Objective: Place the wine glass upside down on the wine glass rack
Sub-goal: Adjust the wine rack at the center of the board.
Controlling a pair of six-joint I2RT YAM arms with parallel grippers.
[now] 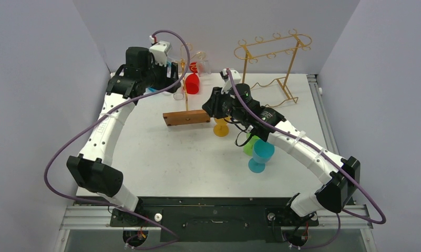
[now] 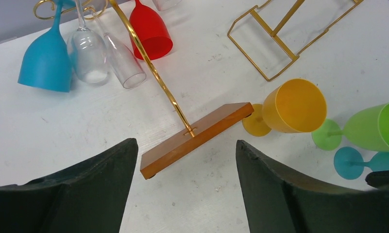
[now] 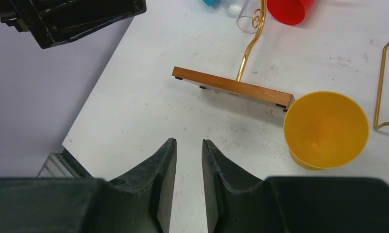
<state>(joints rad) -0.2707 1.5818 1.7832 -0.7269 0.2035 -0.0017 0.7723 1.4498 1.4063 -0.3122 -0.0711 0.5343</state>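
The wine glass rack's curled hooks need to stay free to hold glasses. My left gripper should next grab the rack by its gold stem (image 1: pixel 186 95) (image 2: pixel 153 73).
The wine glass rack, a gold wavy stem (image 2: pixel 153 73) on a brown wooden base (image 1: pixel 187 117), lies tipped over mid-table. A blue glass (image 2: pixel 46 58), three clear glasses (image 2: pixel 88 60) and a red glass (image 2: pixel 151 31) lie on their sides at its top end. A yellow wine glass (image 1: pixel 221 127) stands upright by the base's right end, also seen in the right wrist view (image 3: pixel 326 128). My left gripper (image 2: pixel 186 141) is wide open and empty, high beside the rack's top (image 1: pixel 168 79). My right gripper (image 3: pixel 188 141) is empty with a narrow gap between its jaws, just left of the yellow glass (image 1: pixel 211 105).
A green glass (image 1: pixel 250 144) and a teal glass (image 1: pixel 260 155) stand under my right forearm. A taller gold wire frame rack (image 1: pixel 271 55) stands at the back right. The left arm's body (image 3: pixel 71 19) shows at the right wrist view's top left.
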